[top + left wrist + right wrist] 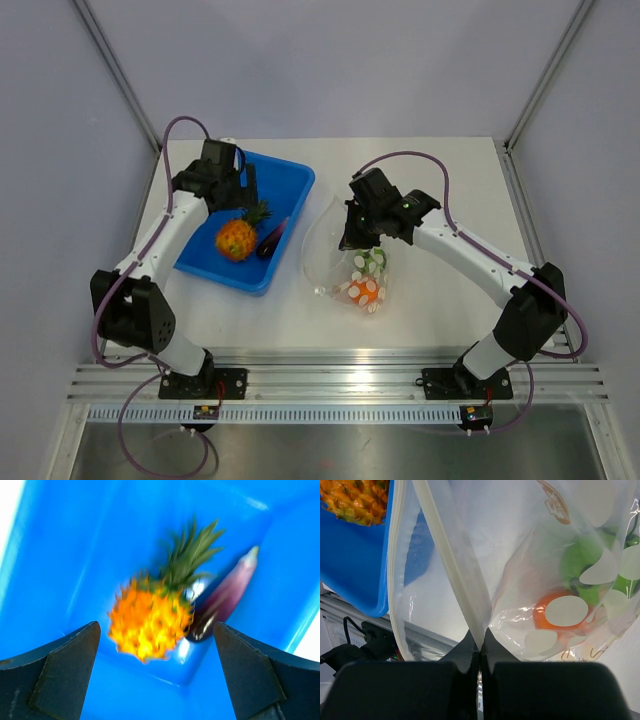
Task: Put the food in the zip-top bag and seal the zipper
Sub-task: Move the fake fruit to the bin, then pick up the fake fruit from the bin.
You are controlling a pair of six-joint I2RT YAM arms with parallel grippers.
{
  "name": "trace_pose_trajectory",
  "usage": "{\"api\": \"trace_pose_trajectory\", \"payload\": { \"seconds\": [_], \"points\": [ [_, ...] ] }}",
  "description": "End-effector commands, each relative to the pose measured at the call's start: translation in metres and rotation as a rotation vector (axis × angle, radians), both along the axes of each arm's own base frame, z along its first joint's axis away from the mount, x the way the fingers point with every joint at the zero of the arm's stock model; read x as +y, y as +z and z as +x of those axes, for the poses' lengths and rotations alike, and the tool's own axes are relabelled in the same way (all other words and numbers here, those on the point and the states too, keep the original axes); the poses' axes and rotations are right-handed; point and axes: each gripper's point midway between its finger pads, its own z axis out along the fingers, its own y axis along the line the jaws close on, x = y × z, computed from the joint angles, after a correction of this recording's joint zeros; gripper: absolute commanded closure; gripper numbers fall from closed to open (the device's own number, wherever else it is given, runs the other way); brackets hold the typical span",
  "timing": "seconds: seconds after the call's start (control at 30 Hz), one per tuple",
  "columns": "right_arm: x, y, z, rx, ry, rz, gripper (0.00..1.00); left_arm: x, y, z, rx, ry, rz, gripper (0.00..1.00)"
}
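The pineapple's orange body has to hang free to go into the zip-top bag point(345, 262), so my left gripper will next grab the pineapple by its green leafy top point(257, 213).
The clear dotted zip-top bag point(345, 262) lies mid-table with its mouth held up and open. My right gripper point(357, 238) is shut on the bag's upper mouth edge point(470, 610) at the zipper strip point(437, 540). Inside the bag lie the orange ball point(547, 615) and the green pepper point(580, 570); they also show in the top view, the orange ball point(364, 291) in front of the green pepper point(370, 264). The pineapple point(237, 238) and the purple eggplant point(272, 239) lie in the blue tray point(285, 185). My left gripper point(248, 196) is open and empty above them; its view shows the pineapple point(150, 622) and the eggplant point(222, 600).
The blue tray's right rim sits close to the bag's open mouth. The white tabletop point(430, 310) ends at an aluminium rail point(340, 380) in front. Grey walls stand around the table.
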Motion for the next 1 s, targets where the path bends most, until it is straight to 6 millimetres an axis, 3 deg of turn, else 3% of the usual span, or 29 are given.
{"api": "trace_pose_trajectory", "payload": {
  "seconds": [0.0, 0.07, 0.1, 0.27, 0.53, 0.67, 0.87, 0.97],
  "points": [
    [0.006, 0.01, 0.004, -0.033, 0.009, 0.043, 1.0, -0.005, -0.004, 0.022, 0.033, -0.115, 0.061, 0.01],
    [0.006, 0.013, 0.002, -0.037, 0.01, 0.05, 1.0, -0.009, -0.006, 0.031, 0.051, -0.152, 0.078, 0.07],
    [0.005, 0.012, 0.001, -0.035, 0.008, 0.045, 1.0, -0.014, -0.022, 0.033, 0.096, -0.178, 0.082, 0.07],
    [0.002, 0.011, 0.0, -0.035, 0.008, 0.041, 1.0, -0.03, -0.043, 0.047, 0.121, -0.25, 0.147, 0.06],
    [0.005, 0.011, -0.001, -0.033, 0.021, 0.05, 1.0, -0.035, -0.081, 0.071, 0.153, -0.26, 0.209, 0.08],
    [0.006, 0.01, 0.0, -0.034, 0.025, 0.049, 1.0, -0.032, -0.099, 0.074, 0.183, -0.247, 0.246, 0.17],
    [0.006, 0.008, 0.0, -0.031, 0.028, 0.05, 0.99, -0.012, -0.109, 0.074, 0.219, -0.216, 0.411, 0.19],
    [0.008, 0.008, 0.0, -0.03, 0.033, 0.053, 0.99, -0.009, -0.11, 0.077, 0.211, -0.194, 0.424, 0.31]
  ]
}}
